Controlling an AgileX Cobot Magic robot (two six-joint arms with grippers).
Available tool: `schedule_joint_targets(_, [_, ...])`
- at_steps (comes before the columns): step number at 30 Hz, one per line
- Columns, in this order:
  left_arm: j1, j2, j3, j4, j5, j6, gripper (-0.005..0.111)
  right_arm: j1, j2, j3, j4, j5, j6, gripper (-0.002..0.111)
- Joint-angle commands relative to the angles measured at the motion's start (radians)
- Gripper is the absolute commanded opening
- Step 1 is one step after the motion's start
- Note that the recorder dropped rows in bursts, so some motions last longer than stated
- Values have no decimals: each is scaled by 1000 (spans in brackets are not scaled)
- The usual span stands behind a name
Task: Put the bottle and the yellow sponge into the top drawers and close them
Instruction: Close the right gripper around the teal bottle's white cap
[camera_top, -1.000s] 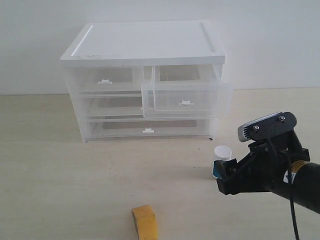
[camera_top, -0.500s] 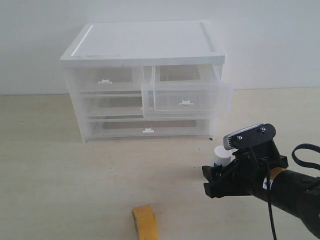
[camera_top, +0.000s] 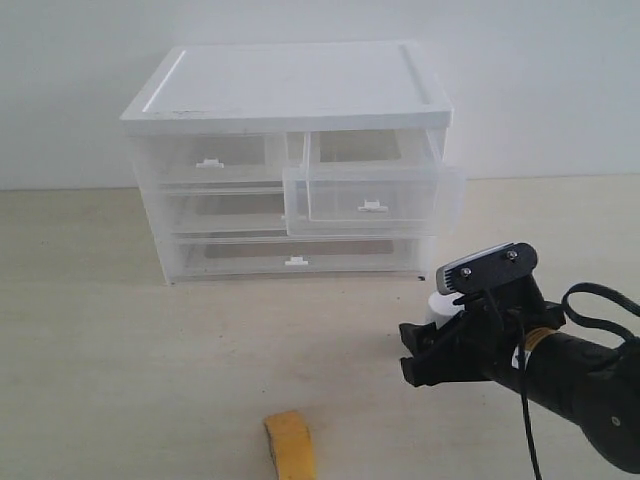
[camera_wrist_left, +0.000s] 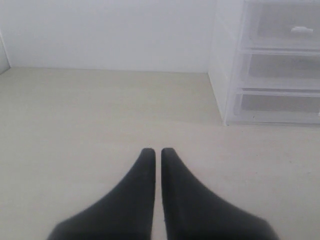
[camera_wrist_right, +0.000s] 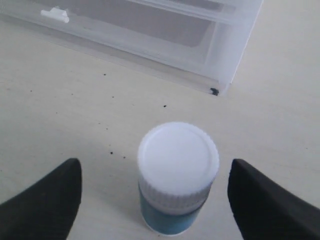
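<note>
My right gripper's fingers stand on both sides of the bottle's white cap above the bottle's teal band, so it is time to close; closing now would catch the cap.
The bottle, white cap over a teal band, stands upright on the table between the wide-apart fingers of my open right gripper, which do not touch it. In the exterior view the right gripper hides most of the bottle; only a bit of white cap shows. The yellow sponge lies near the front edge. The top right drawer is pulled out and the top left drawer is shut. My left gripper is shut on nothing, high over bare table.
The white-topped cabinet stands at the back, with two shut full-width drawers under the top pair. Its side shows in the left wrist view. The cabinet's bottom corner lies just beyond the bottle.
My right arm has moved left and down toward the bottle, and its open fingers now stand on either side of it. The bottle, sponge and drawers have not moved.
</note>
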Motion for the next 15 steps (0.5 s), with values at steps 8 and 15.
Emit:
schedule_joint_targets(8, [3, -3, 4, -8, 1, 1, 4, -8, 2, -55, 18, 97, -31, 73])
schedule_joint_targets(15, [3, -3, 4, -8, 1, 1, 4, -8, 2, -74, 18, 133, -31, 47])
